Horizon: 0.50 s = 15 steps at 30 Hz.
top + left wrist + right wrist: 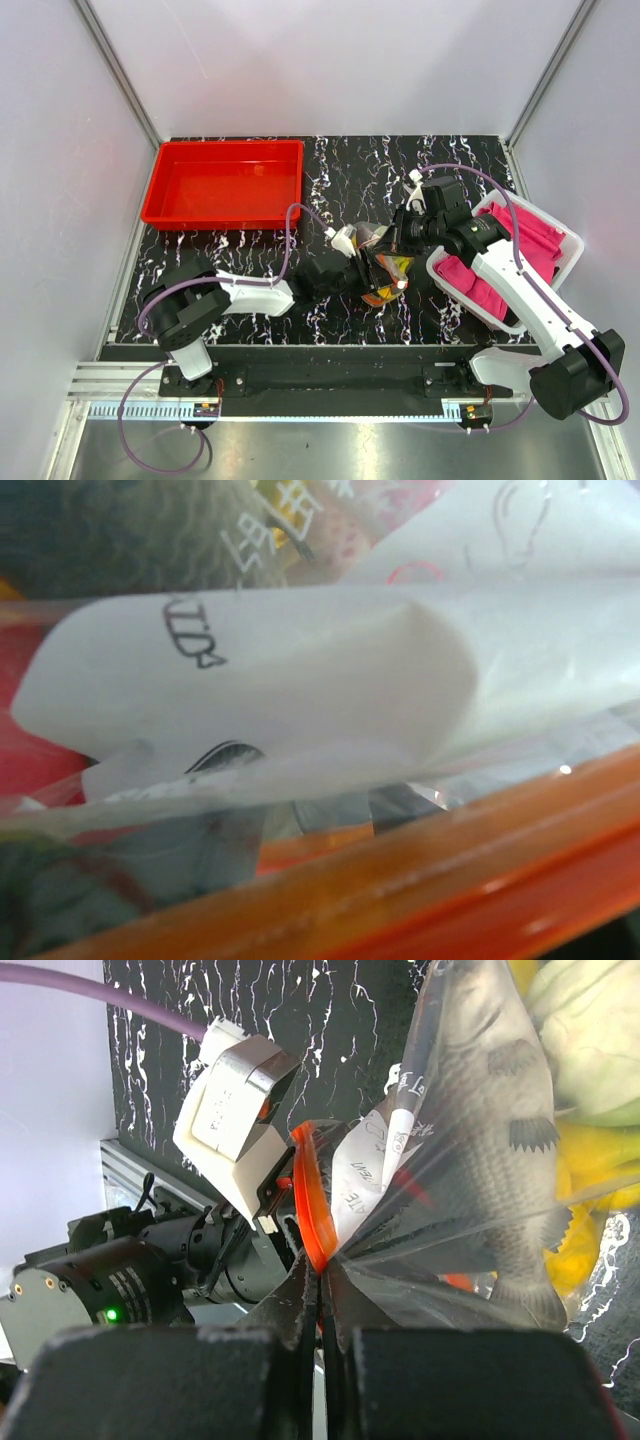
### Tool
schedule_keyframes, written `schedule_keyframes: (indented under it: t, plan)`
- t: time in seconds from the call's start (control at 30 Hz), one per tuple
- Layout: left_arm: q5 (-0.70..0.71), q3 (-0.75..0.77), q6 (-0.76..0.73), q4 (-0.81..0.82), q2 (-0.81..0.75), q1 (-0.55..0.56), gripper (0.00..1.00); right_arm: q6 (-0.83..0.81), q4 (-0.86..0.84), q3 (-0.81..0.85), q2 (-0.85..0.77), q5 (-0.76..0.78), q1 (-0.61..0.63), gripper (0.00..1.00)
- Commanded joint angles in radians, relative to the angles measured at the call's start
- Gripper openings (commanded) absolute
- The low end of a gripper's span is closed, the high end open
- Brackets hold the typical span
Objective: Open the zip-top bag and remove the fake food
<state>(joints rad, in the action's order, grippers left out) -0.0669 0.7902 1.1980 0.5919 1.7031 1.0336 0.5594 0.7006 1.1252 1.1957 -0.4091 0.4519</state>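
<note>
The left gripper will grab the grey fish (490,1130) by its tail, to pull it tail-first out of the zip-top bag.
The zip-top bag (384,272) hangs between both grippers at mid-table, clear and crinkly. In the right wrist view my right gripper (320,1278) is shut on the bag's edge, right at the orange-red zip strip (312,1200). Fake food shows through the plastic: a grey fish (490,1130), a yellow banana bunch (585,1185) and a pale green piece (590,1040). My left gripper (364,268) meets the bag from the left. The left wrist view is filled by the bag's white label (280,680) and zip strip (450,880). The left gripper (320,820) shows dimly behind plastic, its fingers (400,802) standing apart.
A red tray (225,185) sits at the back left of the black marbled table (250,250). A white bin (572,243) of pink cloth (530,235) stands at the right, under the right arm. White walls enclose the table.
</note>
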Motion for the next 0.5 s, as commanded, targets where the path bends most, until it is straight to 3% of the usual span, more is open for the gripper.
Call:
schedule_keyframes:
  t: [0.0,0.13,0.37,0.47]
  plan:
    - [0.191,0.012,0.015,-0.116,-0.037,0.019,0.5,0.008,-0.043,0.012,-0.053,-0.014,0.01,0.0]
    - [0.281,-0.029,0.071,-0.11,-0.078,0.025,0.47,0.004,-0.036,0.019,-0.058,0.003,0.01,0.0]
    - [0.349,0.007,0.097,-0.242,-0.1,0.025,0.4,-0.001,-0.023,0.025,-0.064,0.009,0.008,0.0]
    - [0.349,-0.011,0.095,-0.169,-0.097,0.019,0.44,-0.001,-0.023,0.016,-0.071,0.003,0.01,0.0]
